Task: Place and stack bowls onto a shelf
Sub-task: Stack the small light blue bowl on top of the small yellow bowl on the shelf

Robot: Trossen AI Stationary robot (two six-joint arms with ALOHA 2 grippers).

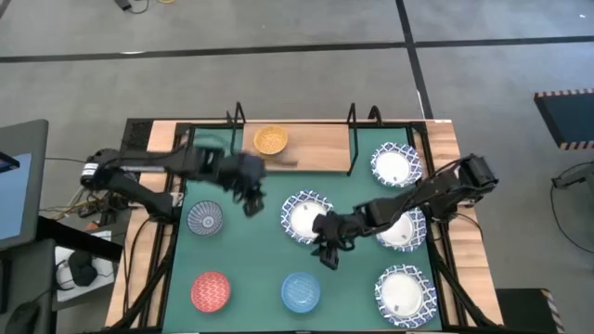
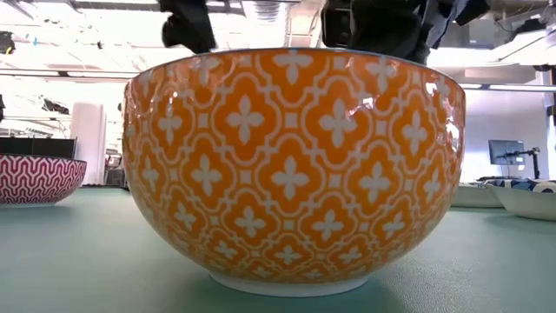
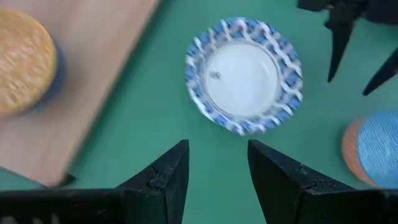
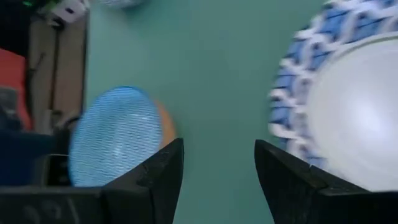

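My right gripper grabs the blue bowl by its rim (image 1: 301, 273) next. Then it brings the bowl over to my left gripper, which should take it by the rim.
A yellow bowl (image 1: 270, 140) stands on the light-wood shelf (image 1: 316, 153) at the table's far side; it also shows in the left wrist view (image 3: 25, 59). On the green mat stand several white blue-rimmed bowls (image 1: 306, 218) (image 1: 396, 164) (image 1: 406, 292), a grey bowl (image 1: 205, 219), a red bowl (image 1: 211, 290) and a blue bowl (image 1: 301, 291) whose outside is orange (image 2: 295, 165). My left gripper (image 1: 251, 199) (image 3: 217, 168) is open and empty above the mat, left of the middle white bowl (image 3: 244, 74). My right gripper (image 1: 327, 250) (image 4: 217, 168) is open and empty between that white bowl (image 4: 348, 99) and the blue bowl (image 4: 115, 137).
The shelf's black wire end frames (image 1: 353, 139) stand up at each end of the plank. My right arm lies over another white bowl (image 1: 404, 232). The mat's black rim (image 1: 172, 250) borders the work area. Bare green mat (image 1: 260, 255) lies between the bowls.
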